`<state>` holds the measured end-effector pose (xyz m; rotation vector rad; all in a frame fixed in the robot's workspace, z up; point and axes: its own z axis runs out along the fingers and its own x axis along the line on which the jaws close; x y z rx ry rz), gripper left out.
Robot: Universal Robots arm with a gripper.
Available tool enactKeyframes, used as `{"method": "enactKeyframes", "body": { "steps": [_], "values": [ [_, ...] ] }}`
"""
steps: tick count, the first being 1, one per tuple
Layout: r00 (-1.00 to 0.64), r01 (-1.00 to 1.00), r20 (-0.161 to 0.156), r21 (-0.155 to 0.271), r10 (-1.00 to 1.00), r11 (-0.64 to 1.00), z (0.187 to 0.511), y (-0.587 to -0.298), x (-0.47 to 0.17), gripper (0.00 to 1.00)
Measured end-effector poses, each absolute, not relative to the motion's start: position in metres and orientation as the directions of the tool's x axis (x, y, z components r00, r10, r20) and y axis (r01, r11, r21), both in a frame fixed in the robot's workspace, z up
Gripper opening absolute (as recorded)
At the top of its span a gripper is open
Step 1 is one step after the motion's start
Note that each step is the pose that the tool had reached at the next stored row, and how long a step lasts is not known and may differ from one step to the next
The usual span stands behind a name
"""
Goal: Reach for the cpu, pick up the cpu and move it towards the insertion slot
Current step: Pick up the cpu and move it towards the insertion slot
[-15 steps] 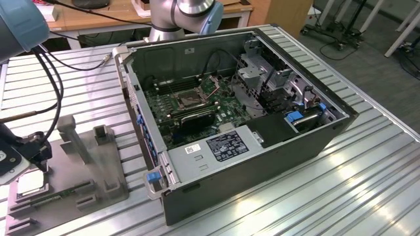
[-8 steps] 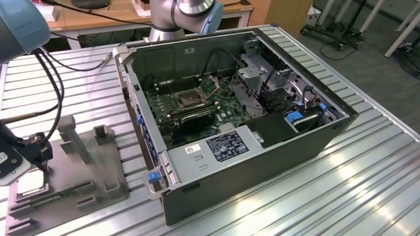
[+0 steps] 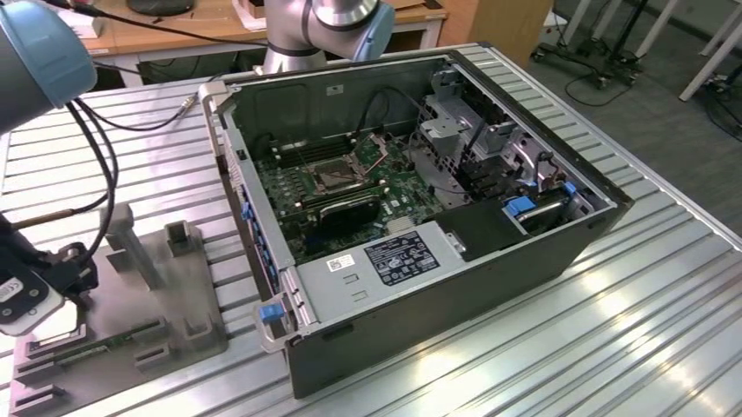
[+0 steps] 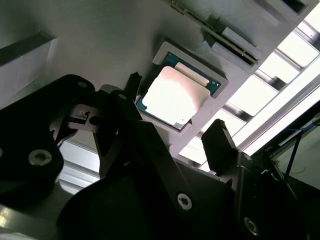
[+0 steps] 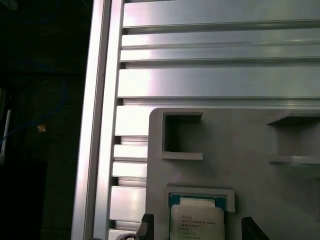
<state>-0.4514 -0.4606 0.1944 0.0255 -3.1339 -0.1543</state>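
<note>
My gripper grabs the cpu's open side edges next, since the fixture's raised side wraps the end of the cpu (image 4: 172,95).
The cpu (image 4: 172,95) lies flat, silvery top face up, in a square recess of the grey fixture plate (image 4: 100,35); it appears again in the first wrist view (image 5: 197,222). My gripper (image 4: 175,112) is open, with one black fingertip (image 4: 132,82) on one side of the chip and the other fingertip (image 4: 220,142) on the opposite side, both apart from it. In the exterior view the arm's wrist (image 3: 35,291) hangs over the fixture plate (image 3: 174,313) at the exterior view's left. The insertion slot (image 3: 328,178) sits on the green motherboard (image 3: 400,187) inside the open computer case.
The black computer case (image 3: 464,287) lies on its side on the ribbed metal table (image 3: 649,330). A long green memory stick (image 3: 99,349) rests in the fixture, near grey upright posts (image 3: 130,248). Cables (image 3: 104,165) hang from the arm. The table edge (image 5: 97,125) runs close to the fixture.
</note>
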Motion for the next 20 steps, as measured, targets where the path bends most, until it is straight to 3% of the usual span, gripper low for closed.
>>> {"method": "enactKeyframes", "body": {
  "steps": [20],
  "values": [
    [-0.999,0.032,0.003,0.083,0.031,0.996,0.181,-0.461,-0.451,0.76]
  ]
}}
